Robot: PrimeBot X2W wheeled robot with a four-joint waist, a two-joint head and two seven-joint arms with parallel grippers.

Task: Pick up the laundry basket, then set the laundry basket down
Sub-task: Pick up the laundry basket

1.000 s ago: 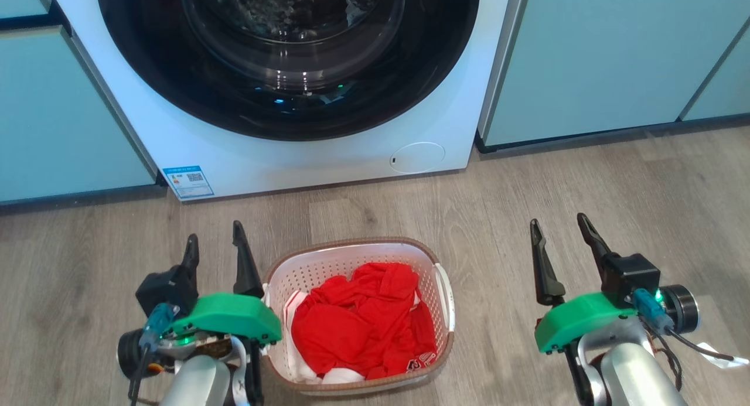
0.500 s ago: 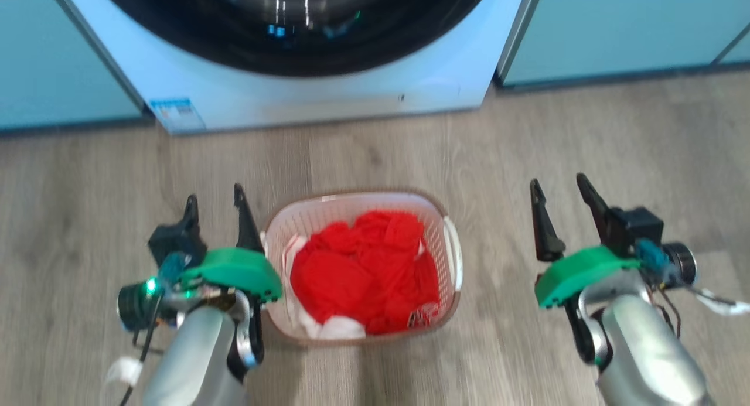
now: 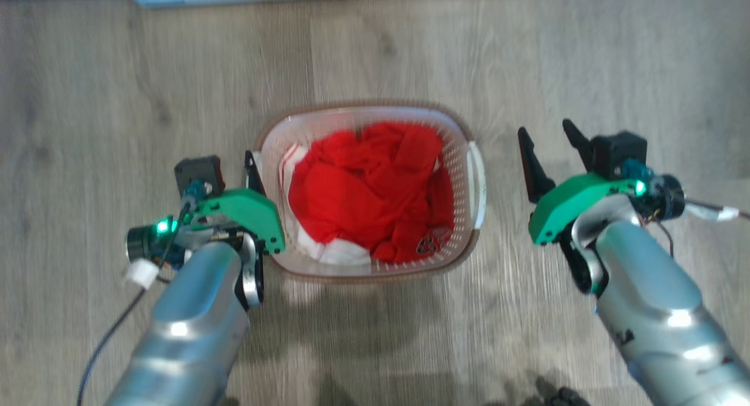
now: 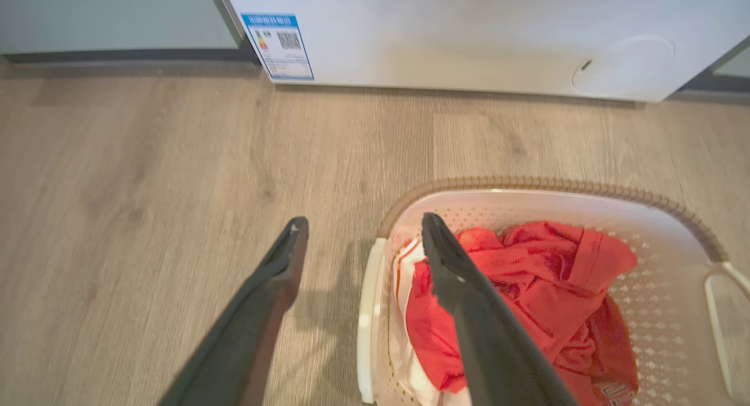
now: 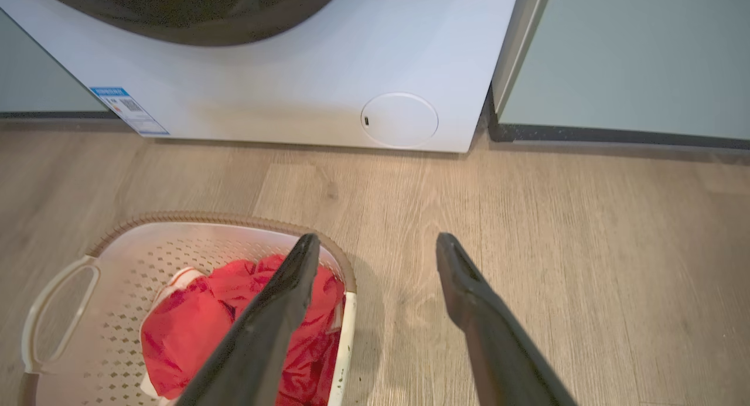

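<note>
The laundry basket needs to stay level, so my left gripper will next grab its pale handle beside the striped cloth. Red clothes lie loose in the open laundry basket.
The laundry basket, white with perforated walls and a brown rim, stands on the wood floor and holds red clothes. My left gripper is open at its left handle. In the left wrist view the left gripper has one finger over the red clothes and the other over the floor, with the handle between them. My right gripper is open, a little right of the right handle. In the right wrist view the right gripper shows one finger across the basket and the other over bare floor.
A white washing machine stands just beyond the basket, with pale teal cabinets on either side. Wood floor surrounds the basket. A cable hangs from my left wrist.
The head camera has tilted down, so the washing machine has slid out at the top. Both arms have come closer to the basket's sides. Both grippers stay open.
</note>
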